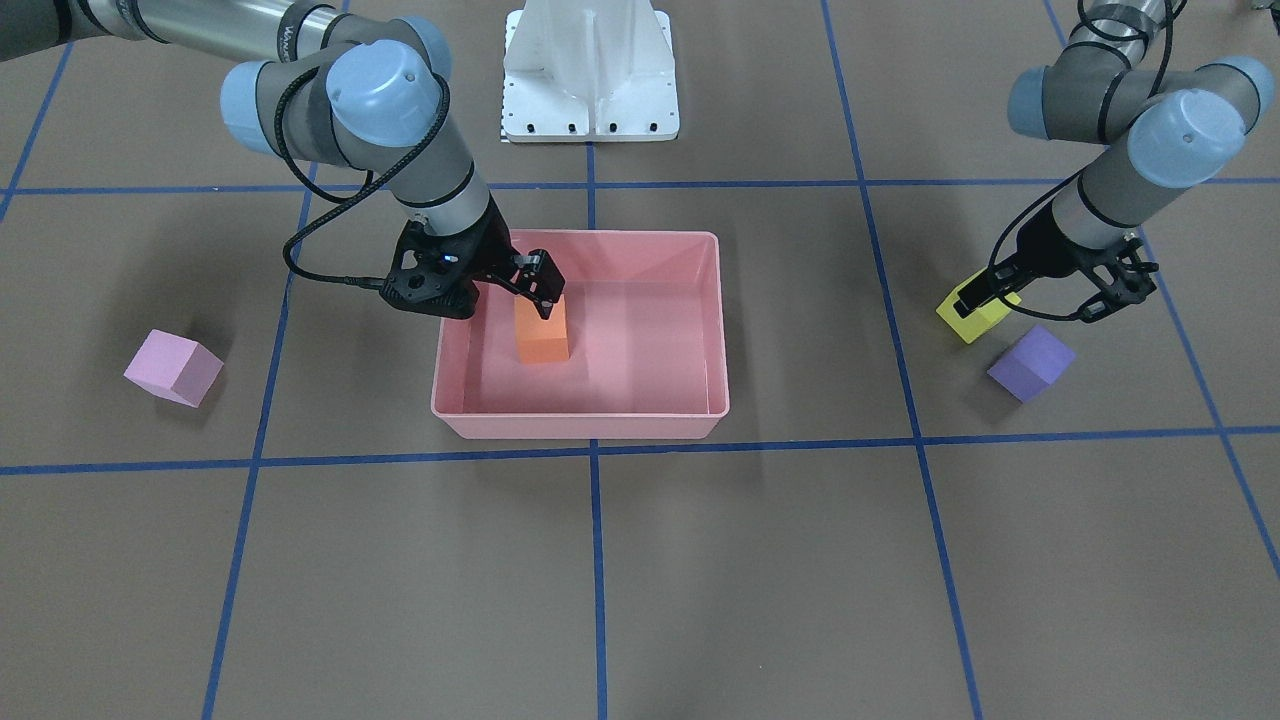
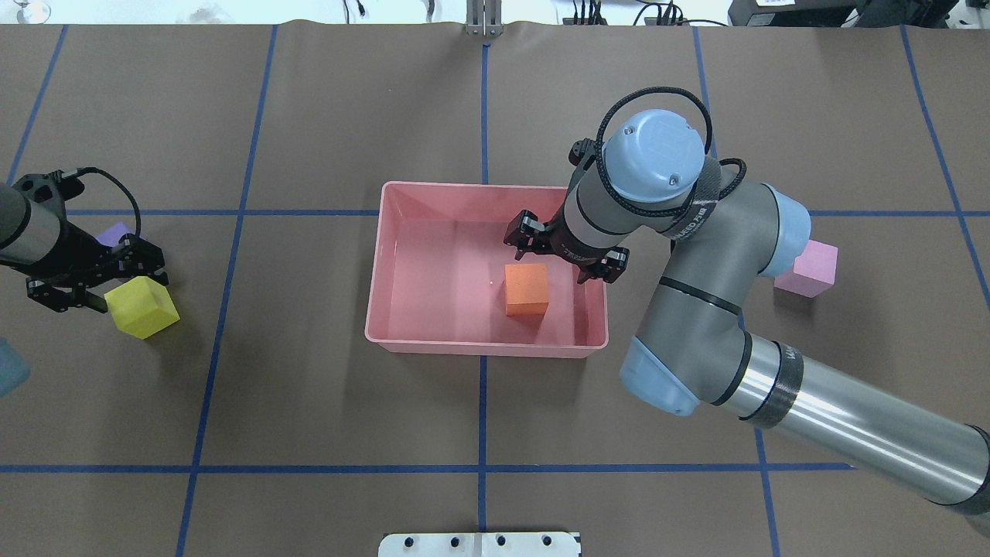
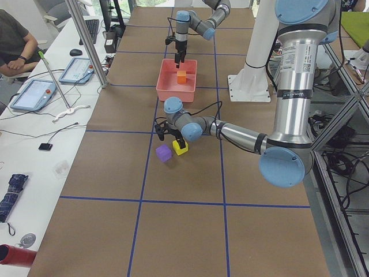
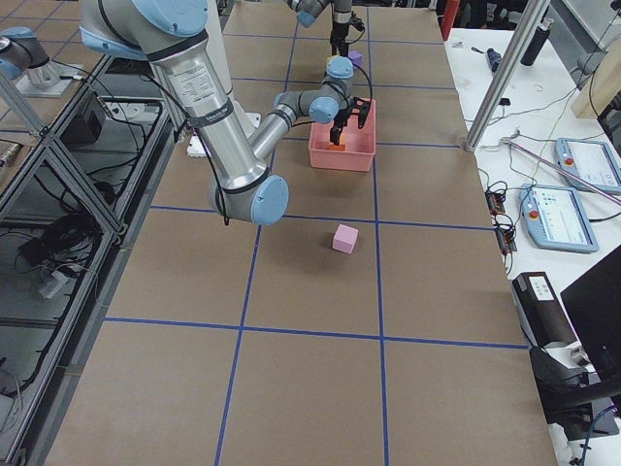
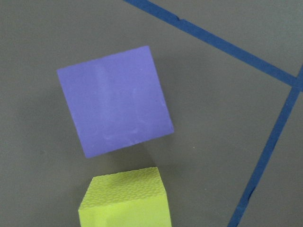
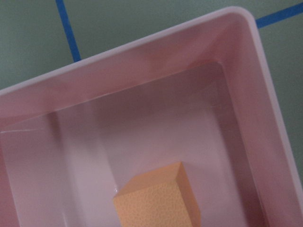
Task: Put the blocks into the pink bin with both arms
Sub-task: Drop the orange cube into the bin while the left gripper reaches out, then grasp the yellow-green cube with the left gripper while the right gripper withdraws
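My left gripper is going to grab the yellow block by its body (image 1: 969, 314) (image 5: 124, 203) next.
The orange block (image 1: 541, 338) rests on the floor of the pink bin (image 1: 580, 437), right of its middle in the overhead view (image 2: 527, 289). My right gripper (image 2: 561, 259) hangs just above it, open. It also fills the bottom of the right wrist view (image 6: 158, 198). My left gripper (image 1: 985, 295) is open over the yellow block (image 2: 141, 307), which sits on the table. The purple block (image 1: 1030, 362) lies beside the yellow one, apart from it (image 5: 115, 100). The light pink block (image 2: 808, 268) lies alone on the table behind my right arm's elbow.
The white pedestal base (image 1: 590, 70) stands behind the bin. Blue tape lines (image 1: 596, 560) cross the brown table. Desks with tablets and an operator (image 3: 14, 43) line the table's near side.
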